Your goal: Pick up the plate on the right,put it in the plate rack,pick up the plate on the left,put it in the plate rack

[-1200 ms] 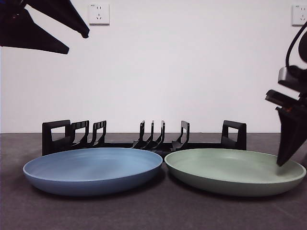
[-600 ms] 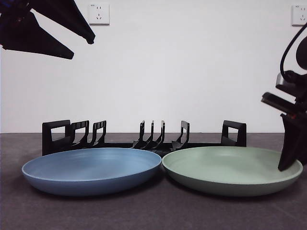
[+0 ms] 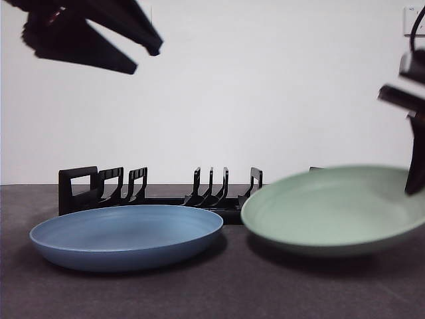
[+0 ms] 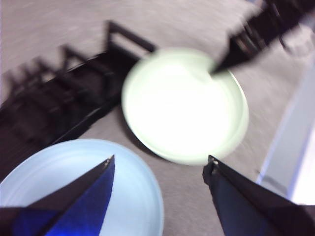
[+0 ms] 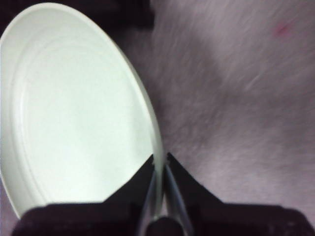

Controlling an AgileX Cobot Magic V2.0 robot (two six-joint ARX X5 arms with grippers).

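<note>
Next, my left gripper grabs the green plate (image 3: 335,209) by its low rim (image 3: 246,214), opposite my right gripper, to take the plate to the rack.
My right gripper (image 5: 160,160) is shut on the right rim of the green plate (image 3: 335,209), which hangs tilted just above the table with its right side raised; the same gripper (image 3: 415,169) shows at the right edge of the front view. The green plate (image 4: 184,103) also appears bright in the left wrist view. To its left the blue plate (image 3: 126,236) lies flat on the table. My left gripper (image 3: 136,50) hovers open high at the upper left, over the blue plate (image 4: 81,191). Behind both plates stands the black plate rack (image 3: 159,193), its right end hidden by the green plate.
A dark grey table (image 3: 219,292) runs up to a white wall (image 3: 265,93). A wall socket (image 3: 415,20) sits at the top right.
The right gripper has lifted the green plate's right side off the table and tilted it, shifting it rightwards. The left gripper has moved to the right near the top.
</note>
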